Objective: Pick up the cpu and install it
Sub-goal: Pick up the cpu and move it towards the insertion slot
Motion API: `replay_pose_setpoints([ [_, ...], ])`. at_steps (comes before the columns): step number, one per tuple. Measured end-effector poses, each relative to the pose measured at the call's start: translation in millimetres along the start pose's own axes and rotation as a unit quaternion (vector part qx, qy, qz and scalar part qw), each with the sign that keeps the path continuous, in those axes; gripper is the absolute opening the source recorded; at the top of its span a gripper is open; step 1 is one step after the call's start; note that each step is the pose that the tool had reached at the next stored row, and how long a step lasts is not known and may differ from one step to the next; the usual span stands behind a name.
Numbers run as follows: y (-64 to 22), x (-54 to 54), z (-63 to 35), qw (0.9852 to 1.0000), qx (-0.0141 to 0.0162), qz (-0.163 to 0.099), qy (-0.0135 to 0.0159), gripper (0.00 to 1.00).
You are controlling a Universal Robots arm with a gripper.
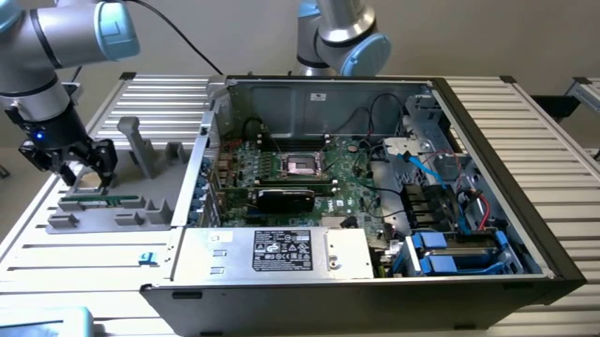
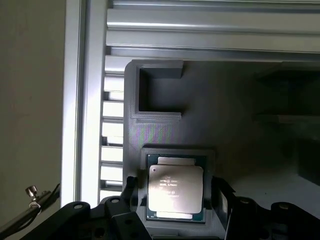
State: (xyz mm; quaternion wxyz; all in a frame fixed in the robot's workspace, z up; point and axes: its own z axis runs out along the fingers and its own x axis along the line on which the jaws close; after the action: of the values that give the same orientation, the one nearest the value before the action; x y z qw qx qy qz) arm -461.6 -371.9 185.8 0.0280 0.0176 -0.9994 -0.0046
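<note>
I will next pick up the cpu with my gripper by its opposite edges beside the lid's tabs, so that I can install it in the motherboard's socket.
The cpu (image 2: 175, 187), a small square chip with a pale metal top and printed lettering, lies flat in a pocket of the grey holder tray (image 2: 235, 130). My gripper (image 2: 175, 190) is directly above it and open. One black finger (image 2: 131, 189) stands on each side of the pocket, apart from the chip. In the exterior view the gripper (image 1: 84, 174) hangs low over the tray (image 1: 112, 210) at that view's left, outside the computer case (image 1: 375, 182). The bare cpu socket (image 1: 302, 163) sits in the middle of the green motherboard.
A green memory stick (image 1: 105, 201) lies in the tray beside the gripper, and grey posts (image 1: 140, 147) rise from it. A black graphics card (image 1: 286, 196) sits below the socket. Cables and drive bays (image 1: 440, 203) fill the case's right side. My arm's base and shoulder stand behind.
</note>
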Motion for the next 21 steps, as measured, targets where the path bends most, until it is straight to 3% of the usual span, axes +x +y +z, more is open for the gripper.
replay_pose_setpoints([
  [8,0.2,0.1,0.1,1.0000,0.0055,0.000,-0.0001,0.67],
  [10,0.2,0.1,0.0,1.0000,0.0067,0.000,-0.0001,0.55],
  [15,0.3,0.1,-0.3,1.0000,0.0090,0.001,-0.0003,0.55],
  [21,0.4,0.9,-13.9,1.0000,0.0092,0.001,-0.0005,0.55],
])
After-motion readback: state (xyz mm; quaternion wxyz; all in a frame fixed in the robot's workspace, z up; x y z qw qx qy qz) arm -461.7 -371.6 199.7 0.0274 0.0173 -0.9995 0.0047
